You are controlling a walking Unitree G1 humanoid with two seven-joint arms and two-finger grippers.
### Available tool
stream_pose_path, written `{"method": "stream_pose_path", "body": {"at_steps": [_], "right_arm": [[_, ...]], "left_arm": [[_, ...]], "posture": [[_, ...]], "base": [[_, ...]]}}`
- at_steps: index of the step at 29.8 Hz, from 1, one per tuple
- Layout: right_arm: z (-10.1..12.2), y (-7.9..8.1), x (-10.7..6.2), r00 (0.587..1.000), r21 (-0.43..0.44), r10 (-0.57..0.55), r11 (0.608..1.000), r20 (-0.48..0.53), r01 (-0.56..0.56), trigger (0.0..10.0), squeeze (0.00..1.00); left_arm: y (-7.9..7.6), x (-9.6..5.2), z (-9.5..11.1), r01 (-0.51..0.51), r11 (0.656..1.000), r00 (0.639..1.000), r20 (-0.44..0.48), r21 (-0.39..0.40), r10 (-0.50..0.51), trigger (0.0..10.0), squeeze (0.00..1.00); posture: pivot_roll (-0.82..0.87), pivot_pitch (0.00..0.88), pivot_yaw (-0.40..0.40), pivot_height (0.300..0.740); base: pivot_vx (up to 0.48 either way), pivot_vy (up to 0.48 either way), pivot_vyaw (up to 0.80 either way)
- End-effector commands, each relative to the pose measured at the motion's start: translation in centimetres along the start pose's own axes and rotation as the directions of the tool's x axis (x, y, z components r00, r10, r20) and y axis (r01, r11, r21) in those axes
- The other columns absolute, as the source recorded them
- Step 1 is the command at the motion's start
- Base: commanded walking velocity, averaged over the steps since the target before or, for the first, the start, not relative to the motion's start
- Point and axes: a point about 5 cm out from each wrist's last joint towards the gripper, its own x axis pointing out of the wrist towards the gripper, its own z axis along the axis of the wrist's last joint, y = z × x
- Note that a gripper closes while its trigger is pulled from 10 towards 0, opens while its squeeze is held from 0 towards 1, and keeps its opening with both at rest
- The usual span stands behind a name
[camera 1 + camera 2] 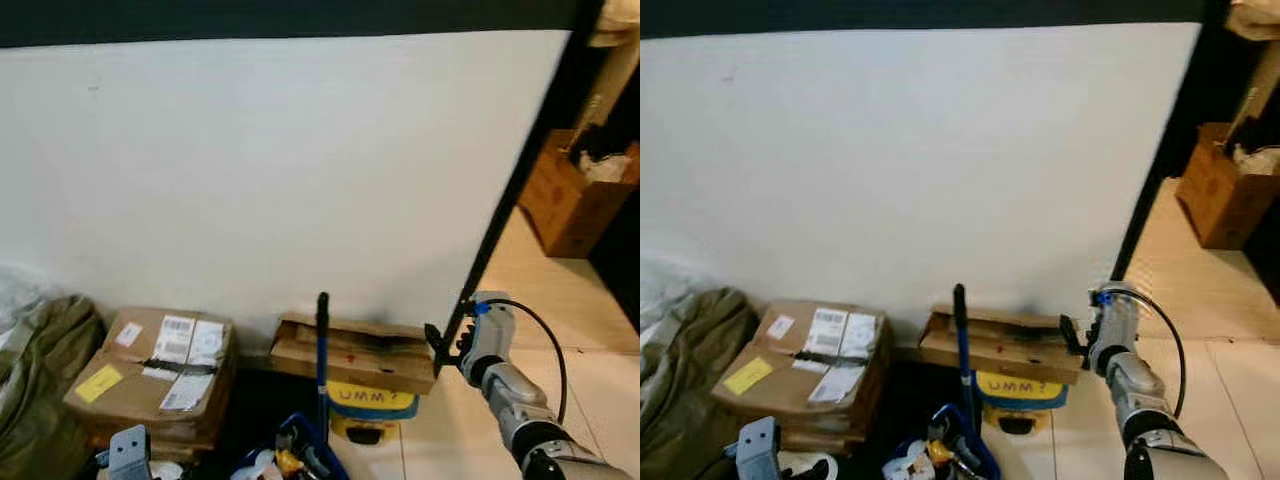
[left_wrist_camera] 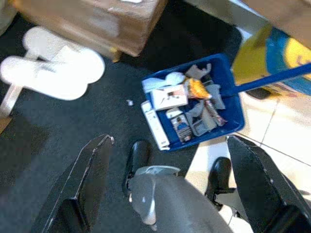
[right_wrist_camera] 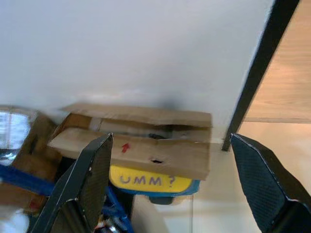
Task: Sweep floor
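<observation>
I need to grab the dustpan next with my right gripper by the black grip of its upright handle (image 1: 322, 318), because loose wrappers and scraps fill the dustpan.
A blue dustpan (image 2: 194, 114) full of wrappers and scraps lies on the dark mat, and its blue handle with a black grip (image 1: 322, 350) stands upright by the wall. My left gripper (image 2: 168, 141) hangs open above the mat, just short of the dustpan, holding nothing. My right gripper (image 1: 445, 345) is raised at the right, open and holding nothing. It points at a flattened cardboard box (image 3: 146, 145) lying on a yellow and blue container marked "UMM?" (image 3: 150, 180). No broom can be made out.
A stack of taped cardboard boxes (image 1: 160, 375) and an olive bag (image 1: 40, 380) sit at the left against the white wall. White slippers (image 2: 53, 70) lie on the mat. A black door post (image 1: 510, 200) borders beige tiles, with a brown box (image 1: 575, 200) beyond.
</observation>
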Motion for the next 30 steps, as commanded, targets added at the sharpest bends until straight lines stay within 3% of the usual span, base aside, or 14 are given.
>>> {"method": "stream_pose_path", "body": {"at_steps": [1, 6, 8, 16, 23, 30], "right_arm": [[-0.2, 1.5, 0.3, 0.99, -0.02, 0.135, 0.991, -0.034, -0.136, 10.0, 0.0], [-0.5, 2.0, 0.3, 0.976, -0.043, 0.21, 0.976, -0.063, -0.212, 10.0, 0.0], [-1.6, 2.8, 0.2, 0.952, -0.128, 0.262, 0.951, -0.155, -0.282, 10.0, 0.0], [-1.8, 3.0, 0.2, 0.95, -0.145, 0.26, 0.947, -0.172, -0.286, 10.0, 0.0], [-1.9, 2.8, 0.5, 0.969, -0.241, 0.142, 0.952, -0.202, -0.19, 10.0, 0.0], [-2.2, 2.9, 0.3, 0.963, -0.234, 0.171, 0.947, -0.209, -0.219, 10.0, 0.0]], "left_arm": [[0.4, -0.1, -0.3, -0.011, 1.0, 1.0, -0.016, 0.001, 0.011, 10.0, 0.0], [0.4, -0.1, -0.4, -0.01, 1.0, 1.0, -0.019, 0.003, 0.011, 10.0, 0.0], [0.3, -0.1, -0.5, -0.011, 1.0, 1.0, -0.025, 0.007, 0.012, 10.0, 0.0], [0.3, -0.1, -0.5, -0.012, 1.0, 1.0, -0.027, 0.008, 0.012, 10.0, 0.0], [0.1, -0.1, -0.8, -0.02, 1.0, 0.999, -0.047, 0.012, 0.02, 10.0, 0.0], [0.1, -0.1, -0.9, -0.014, 1.0, 0.999, -0.049, 0.02, 0.015, 10.0, 0.0]], "posture": [[-0.06, 0.031, 0.007, 0.74], [-0.06, 0.031, 0.007, 0.74], [-0.06, 0.034, 0.007, 0.74], [-0.06, 0.034, 0.007, 0.74], [-0.06, 0.035, 0.007, 0.74], [-0.07, 0.041, 0.008, 0.74]], "base": [[0.0, 0.0, 0.0], [0.0, 0.0, 0.0], [0.0, 0.0, 0.0], [0.0, 0.0, 0.27], [0.0, 0.25, 0.12], [0.0, 0.0, 0.0]]}}
